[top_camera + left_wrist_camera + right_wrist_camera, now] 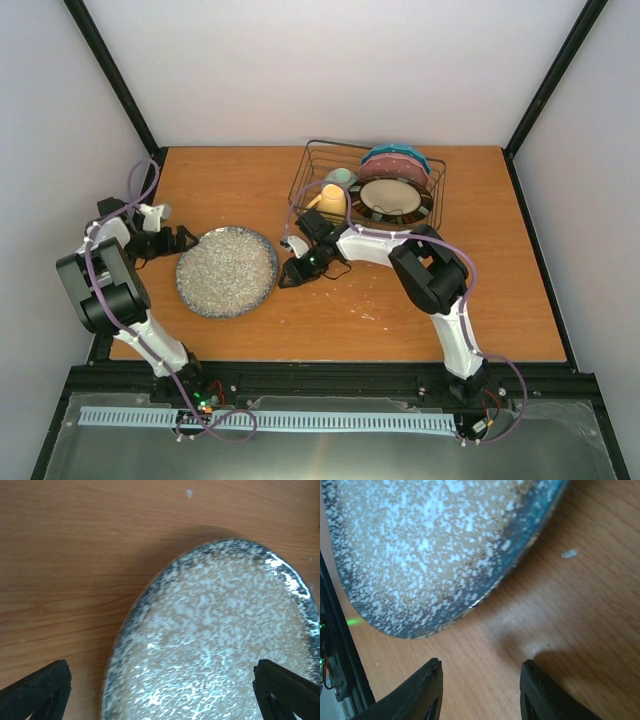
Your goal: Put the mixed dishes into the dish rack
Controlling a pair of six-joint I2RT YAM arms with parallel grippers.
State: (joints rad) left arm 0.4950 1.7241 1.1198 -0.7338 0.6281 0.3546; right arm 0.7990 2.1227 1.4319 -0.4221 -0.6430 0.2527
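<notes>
The fingers of my left gripper stop above the plate's rim between them. My left gripper has to go lower before it closes on the plate's rim.
The grey speckled plate lies flat on the table, left of centre; it also shows in the left wrist view and the right wrist view. My left gripper is open at the plate's left rim, its jaws wide either side of the rim. My right gripper is open just right of the plate, over bare table. The black wire dish rack at the back holds the yellow mug, pale green bowl, dark-rimmed cream plate, pink plate and teal plate.
The wooden table is bordered by white walls and black frame posts. A black rail runs along the near edge.
</notes>
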